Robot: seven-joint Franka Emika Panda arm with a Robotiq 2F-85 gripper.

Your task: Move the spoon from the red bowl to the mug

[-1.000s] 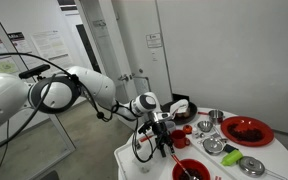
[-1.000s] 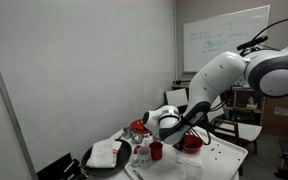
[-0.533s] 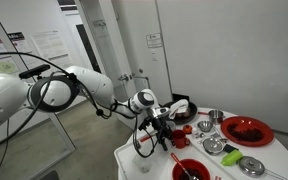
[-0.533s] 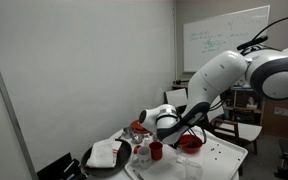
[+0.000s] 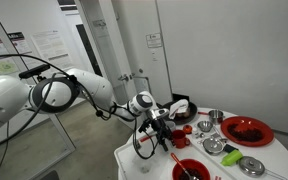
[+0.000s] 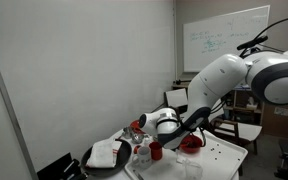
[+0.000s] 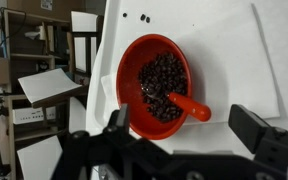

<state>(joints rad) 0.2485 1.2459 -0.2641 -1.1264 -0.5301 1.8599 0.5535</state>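
Observation:
My gripper picks up the spoon by its red handle's end next, over the bowl's rim, leaving the head free for the mug.
The red bowl is deep, glossy and filled with dark beans. It shows at the table's near edge in an exterior view and beside the arm in an exterior view. The spoon lies in the bowl with its red handle over the rim; its thin handle also shows in an exterior view. My gripper is open and empty, its fingers to either side of the handle's end and above the bowl; it shows in both exterior views. A small red mug stands next to the bowl.
A wide shallow red dish sits at the far side. Metal bowls and a green object lie between. A dark pan with a white cloth is at the table's end. The white table edge runs close to the bowl.
My gripper has shifted only slightly over the red bowl. The spoon has stayed in the bowl.

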